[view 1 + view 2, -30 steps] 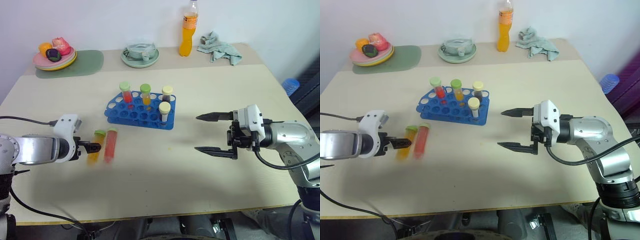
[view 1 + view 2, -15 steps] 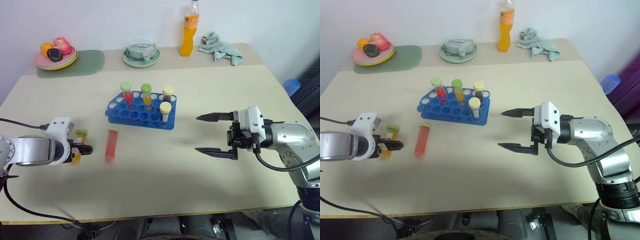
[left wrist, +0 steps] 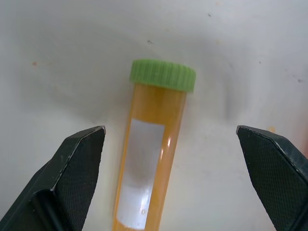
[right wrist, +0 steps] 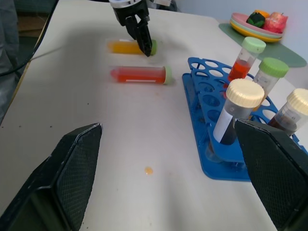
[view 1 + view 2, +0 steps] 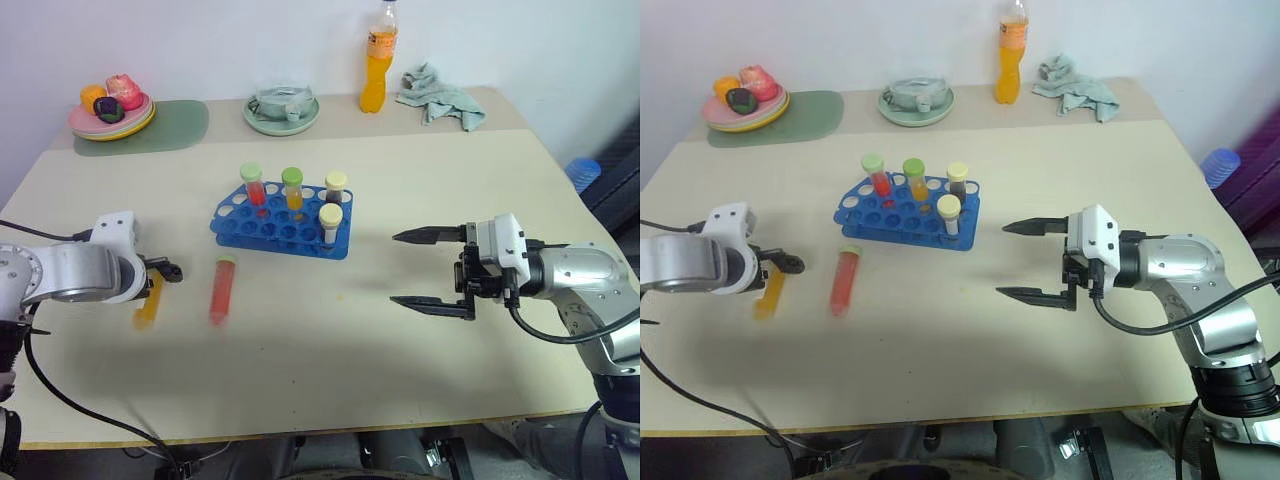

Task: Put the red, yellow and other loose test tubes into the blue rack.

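My left gripper closes on the yellow tube [image 3: 147,144] now, since its fingers reach down beside the tube below its green cap. Closing now would catch it.
A yellow test tube [image 3: 153,159] with a green cap lies on the table at the left, also seen as the yellow tube [image 5: 148,303]. My left gripper [image 3: 168,129] hangs just above it, open, one finger [image 3: 77,163] on each side, not touching it. A red test tube [image 5: 220,290] with a green cap lies a little to the right. Behind them, the blue rack [image 5: 270,228] holds several upright capped tubes along its far and right side. My right gripper [image 5: 394,268] hovers open and empty to the right of the rack, pointing left.
Along the far edge stand an orange drink bottle [image 5: 375,60], a crumpled cloth [image 5: 438,95], a green dish [image 5: 282,110] and a plate of fruit [image 5: 110,120] on a green mat [image 5: 165,128]. Cables trail from both arms.
The yellow tube has shifted left, away from the red one. My left gripper followed it, moving left and tipping down over it. The right arm and the red tube stayed put.
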`<state>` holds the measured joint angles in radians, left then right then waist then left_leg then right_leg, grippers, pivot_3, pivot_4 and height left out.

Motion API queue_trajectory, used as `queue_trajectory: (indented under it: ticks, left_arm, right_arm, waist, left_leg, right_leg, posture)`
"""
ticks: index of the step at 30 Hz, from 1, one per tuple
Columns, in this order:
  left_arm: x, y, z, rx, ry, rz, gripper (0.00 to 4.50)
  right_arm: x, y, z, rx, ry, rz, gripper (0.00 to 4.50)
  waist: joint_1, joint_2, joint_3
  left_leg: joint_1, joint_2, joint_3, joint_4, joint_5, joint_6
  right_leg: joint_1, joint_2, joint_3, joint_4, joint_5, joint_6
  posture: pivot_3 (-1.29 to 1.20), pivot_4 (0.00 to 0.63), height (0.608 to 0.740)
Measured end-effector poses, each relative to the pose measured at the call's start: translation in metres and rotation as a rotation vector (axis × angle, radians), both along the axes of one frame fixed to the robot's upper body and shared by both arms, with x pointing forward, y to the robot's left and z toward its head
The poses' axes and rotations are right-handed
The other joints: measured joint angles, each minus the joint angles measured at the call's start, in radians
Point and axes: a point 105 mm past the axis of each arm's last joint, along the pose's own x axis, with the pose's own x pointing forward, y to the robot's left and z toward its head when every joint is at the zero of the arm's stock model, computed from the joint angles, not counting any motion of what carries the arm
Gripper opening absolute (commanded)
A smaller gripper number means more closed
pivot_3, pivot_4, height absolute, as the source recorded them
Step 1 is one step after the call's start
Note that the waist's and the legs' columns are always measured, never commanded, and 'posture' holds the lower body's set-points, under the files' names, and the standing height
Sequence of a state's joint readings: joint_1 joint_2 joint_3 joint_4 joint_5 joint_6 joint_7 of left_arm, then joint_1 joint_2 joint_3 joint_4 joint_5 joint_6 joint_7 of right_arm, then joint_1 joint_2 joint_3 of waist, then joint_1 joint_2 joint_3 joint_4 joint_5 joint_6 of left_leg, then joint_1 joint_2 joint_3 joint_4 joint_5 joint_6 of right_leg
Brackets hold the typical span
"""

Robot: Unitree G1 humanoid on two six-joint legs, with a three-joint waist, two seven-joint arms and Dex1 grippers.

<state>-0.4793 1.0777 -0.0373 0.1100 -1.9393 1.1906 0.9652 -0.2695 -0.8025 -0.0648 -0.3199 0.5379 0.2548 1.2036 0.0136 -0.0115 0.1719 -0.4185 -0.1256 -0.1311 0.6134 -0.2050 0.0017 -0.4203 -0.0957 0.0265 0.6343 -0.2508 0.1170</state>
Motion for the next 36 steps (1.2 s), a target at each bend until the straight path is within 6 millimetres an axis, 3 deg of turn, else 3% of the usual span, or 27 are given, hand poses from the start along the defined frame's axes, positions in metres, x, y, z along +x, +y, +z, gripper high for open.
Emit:
queue_trajectory:
  ticks: [3,7,8,19,22,24,26,29,32,36]
  left_arm:
    - [0.001,0.002,-0.002,0.013,0.014,0.004,3.28]
    - [0.000,0.007,-0.006,0.032,0.039,0.012,1.12]
    - [0.000,0.007,-0.005,0.036,0.039,0.008,0.79]
    - [-0.012,0.016,-0.009,0.054,0.039,-0.050,0.73]
    - [-0.019,0.012,-0.009,0.074,-0.004,-0.163,0.73]
    - [-0.019,-0.003,-0.004,0.032,-0.139,-0.287,0.73]
    - [-0.022,-0.030,0.008,-0.141,-0.315,-0.424,0.73]
    - [-0.034,-0.055,0.018,-0.149,-0.436,-0.640,0.73]
    - [-0.026,-0.072,0.047,-0.112,-0.698,-0.757,0.73]
    - [-0.014,-0.092,0.097,-0.198,-1.103,-0.766,0.73]
  right_arm:
    - [0.000,0.000,-0.001,-0.002,0.001,-0.002,4.50]
    - [0.000,-0.001,-0.002,-0.002,0.007,-0.004,4.50]
    - [0.000,-0.001,-0.002,-0.002,0.007,-0.004,4.50]
    - [0.001,0.000,-0.004,0.004,0.011,-0.005,4.50]
    - [0.002,0.000,-0.005,0.008,0.015,-0.003,4.50]
    - [0.004,0.001,-0.005,0.008,0.015,0.002,4.50]
    - [0.005,0.001,-0.006,0.008,0.017,0.004,4.50]
    - [0.005,0.000,-0.007,0.006,0.016,0.004,4.50]
    - [0.007,-0.001,-0.008,0.003,0.016,-0.007,4.50]
    - [0.007,-0.003,-0.008,0.005,0.016,-0.021,4.50]
  waist:
    - [-0.001,0.000,0.000]
    - [0.000,0.000,0.000]
    - [0.000,0.000,0.000]
    - [-0.007,0.001,0.000]
    - [-0.007,0.001,0.000]
    - [-0.005,0.001,0.000]
    - [0.000,0.001,0.000]
    - [0.002,0.000,0.000]
    - [0.003,0.001,-0.001]
    - [0.003,0.000,-0.001]
  left_leg:
    - [0.000,0.000,0.000,0.000,0.000,0.000]
    - [0.000,0.000,0.000,0.000,0.000,0.000]
    - [0.000,0.000,0.000,0.000,0.000,0.000]
    - [0.000,0.000,0.001,-0.001,0.000,0.000]
    - [0.000,0.000,0.002,-0.001,0.000,0.000]
    - [0.000,0.000,0.005,-0.002,0.000,0.000]
    - [0.000,0.001,0.005,-0.002,0.000,0.001]
    - [-0.001,0.001,0.005,-0.001,-0.001,0.000]
    - [-0.001,0.001,0.005,0.000,-0.001,-0.001]
    - [-0.001,0.001,0.005,0.001,-0.001,0.001]
  right_leg:
    - [0.000,0.000,0.000,0.000,0.000,0.000]
    - [0.000,0.000,0.000,0.000,0.000,0.000]
    - [0.000,0.000,0.000,0.000,0.000,0.000]
    - [-0.001,0.000,0.001,0.001,0.000,0.000]
    - [-0.001,0.000,0.002,0.001,0.000,0.000]
    - [-0.001,-0.001,0.003,0.000,-0.002,-0.004]
    - [0.000,-0.001,0.003,-0.001,-0.002,-0.005]
    - [0.000,-0.001,0.003,-0.002,-0.003,-0.006]
    - [0.001,-0.001,0.003,-0.003,-0.003,-0.006]
    - [0.001,-0.001,0.001,-0.004,-0.002,-0.005]
  posture:
    - [0.00,0.150,0.740]
    - [0.00,0.150,0.740]
    - [0.00,0.150,0.740]
    - [0.00,0.150,0.740]
    - [0.00,0.150,0.740]
    - [0.00,0.150,0.740]
    - [0.00,0.150,0.740]
    - [0.00,0.150,0.740]
    - [0.00,0.150,0.740]
    - [0.00,0.150,0.740]
